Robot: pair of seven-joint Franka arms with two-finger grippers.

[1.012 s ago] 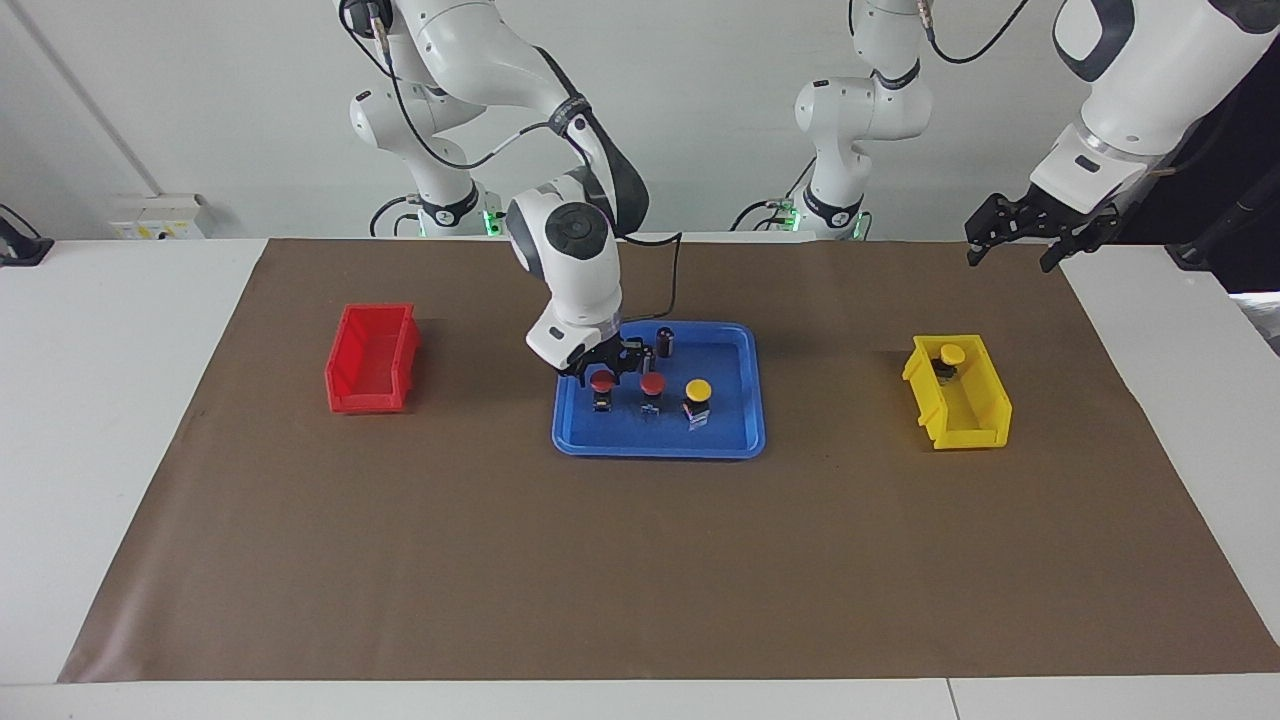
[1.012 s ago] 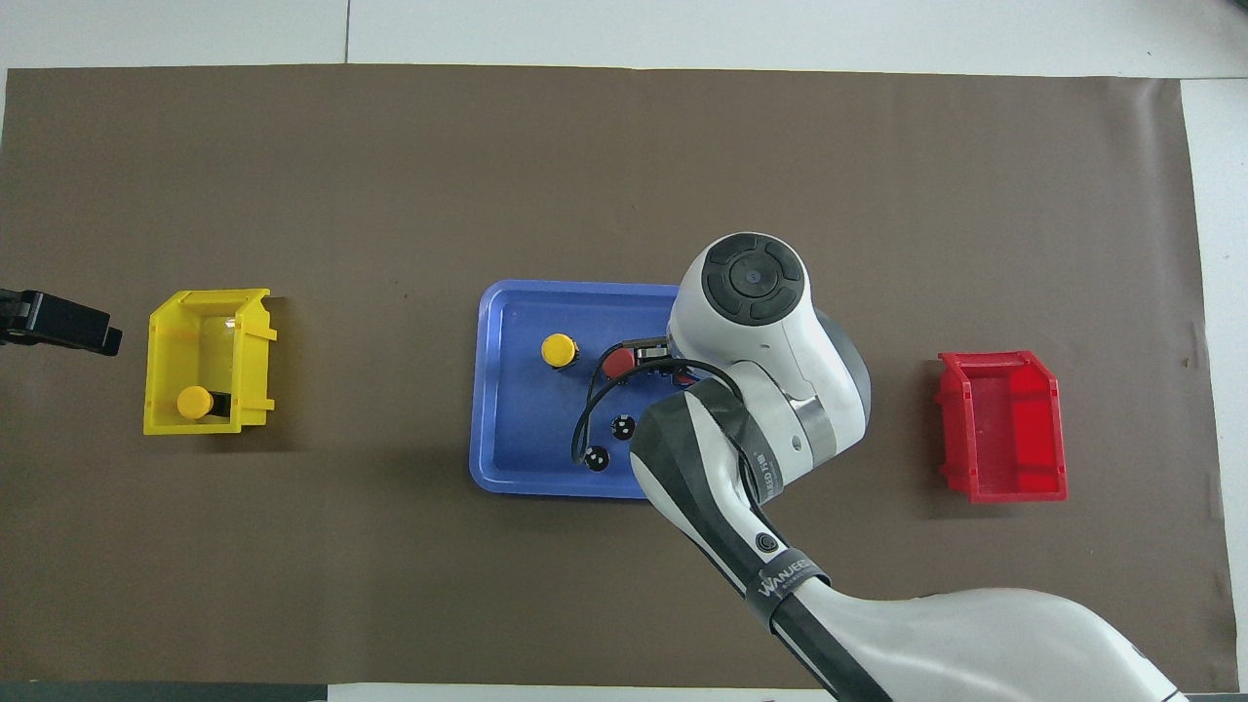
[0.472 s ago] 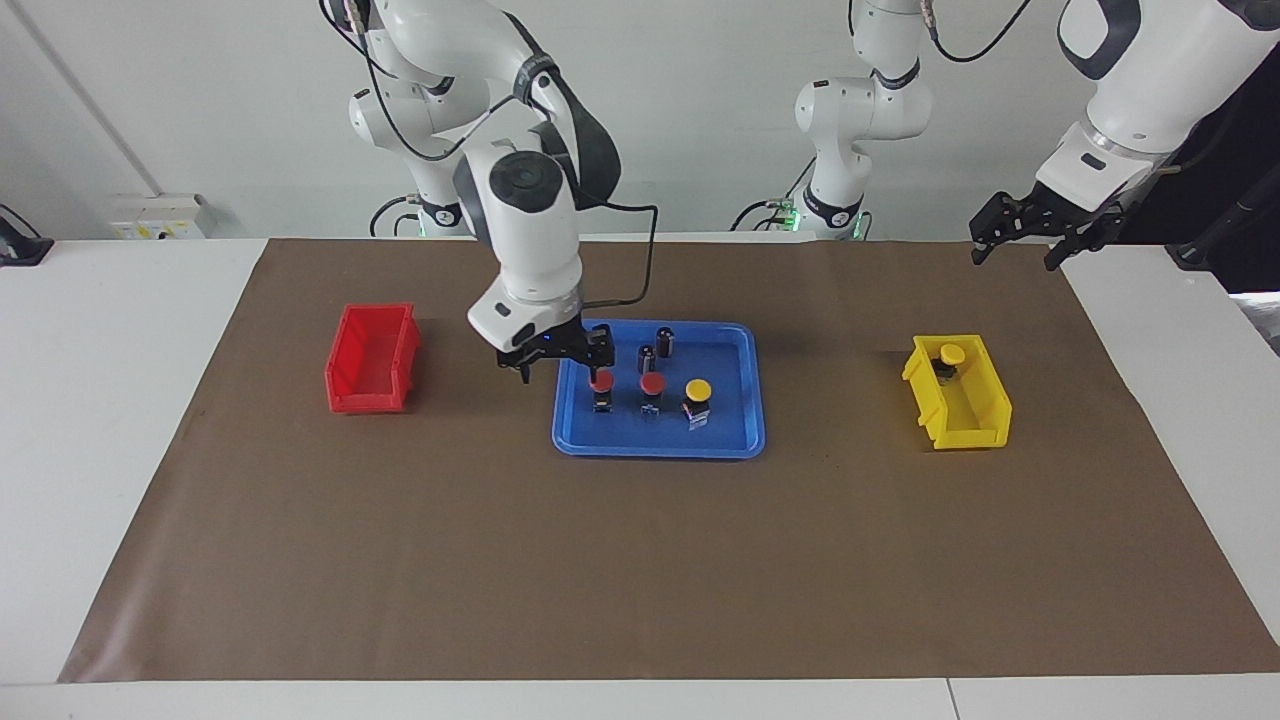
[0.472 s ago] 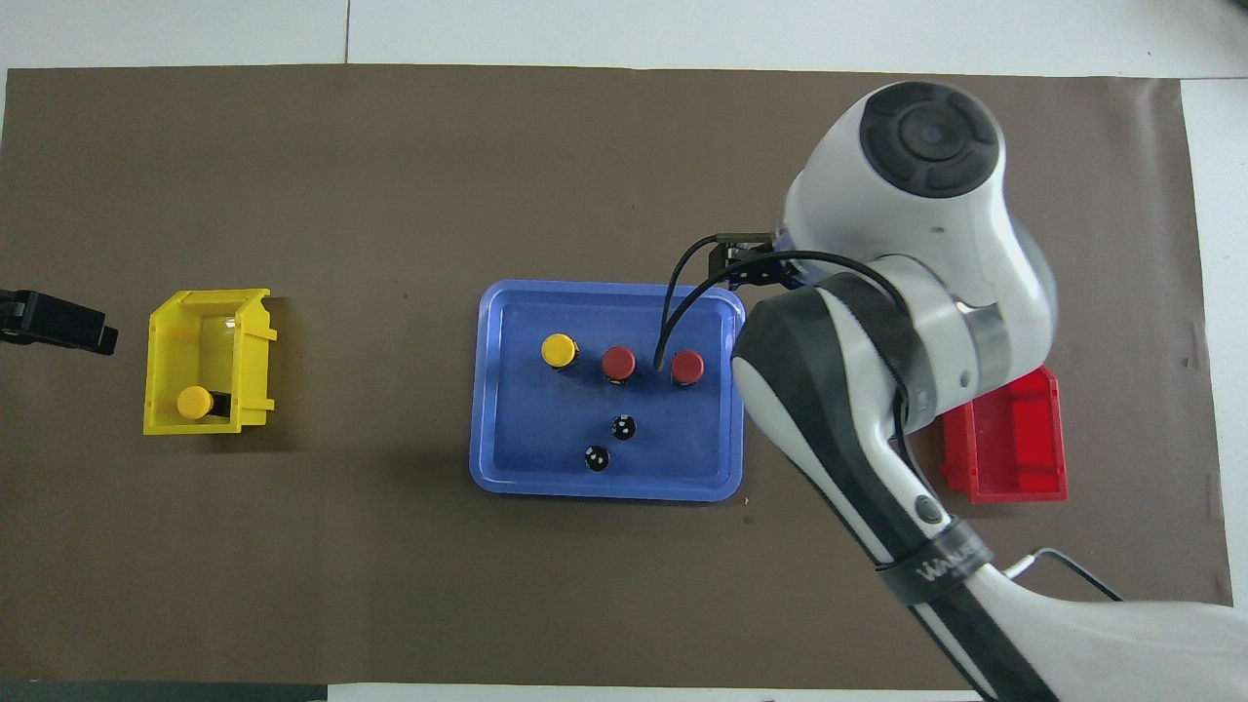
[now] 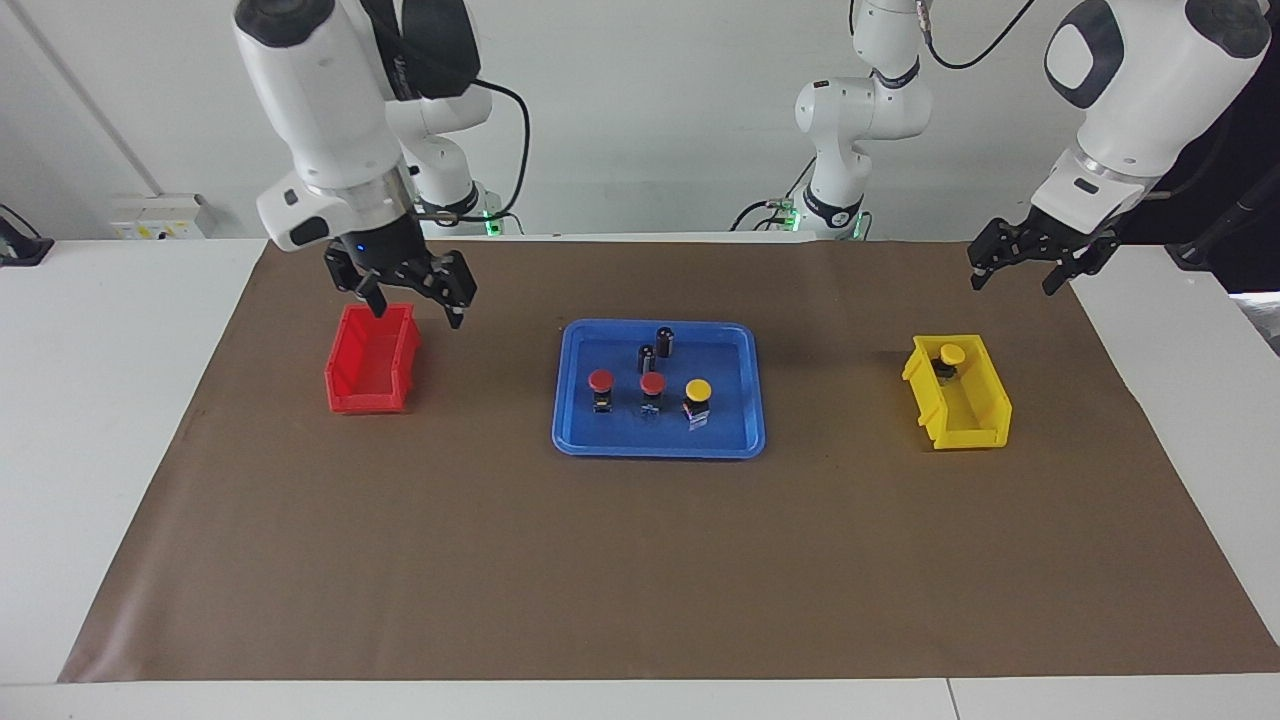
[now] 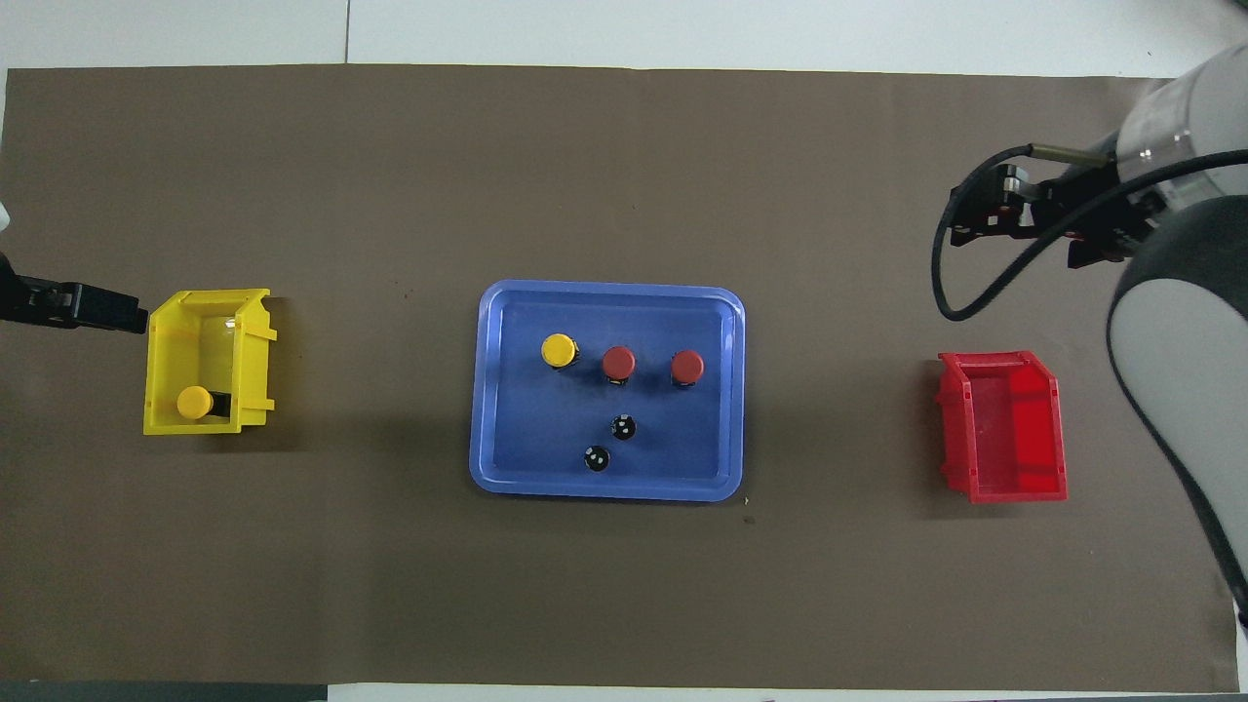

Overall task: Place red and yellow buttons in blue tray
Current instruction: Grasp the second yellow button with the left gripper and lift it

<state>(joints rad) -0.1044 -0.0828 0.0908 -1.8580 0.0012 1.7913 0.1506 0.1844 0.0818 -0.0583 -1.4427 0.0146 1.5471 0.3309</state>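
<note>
The yellow button has to go in the blue tray (image 6: 507,390), so the robot's left gripper will next grab the button by its black body (image 6: 220,405).
The blue tray (image 5: 660,442) (image 6: 507,390) lies mid-table. In it stand two red buttons (image 5: 601,381) (image 5: 652,384) and one yellow button (image 5: 698,390) in a row; the overhead view shows them too (image 6: 686,366) (image 6: 618,362) (image 6: 558,349). The other yellow button (image 5: 950,354) (image 6: 194,402) lies in the yellow bin (image 5: 975,425) (image 6: 161,370). My right gripper (image 5: 415,305) (image 6: 1038,222) is open and empty, up in the air at the red bin (image 5: 372,360) (image 6: 1004,429). My left gripper (image 5: 1015,278) (image 6: 88,307) is open and empty, raised beside the yellow bin.
Two dark capless cylinders (image 5: 665,340) (image 5: 646,356) stand in the tray, nearer to the robots than the buttons. The red bin holds nothing. A brown mat (image 5: 640,560) covers the table.
My right gripper has left the red button standing in the tray, risen and swung away to the red bin. My left gripper has shifted slightly toward the yellow bin.
</note>
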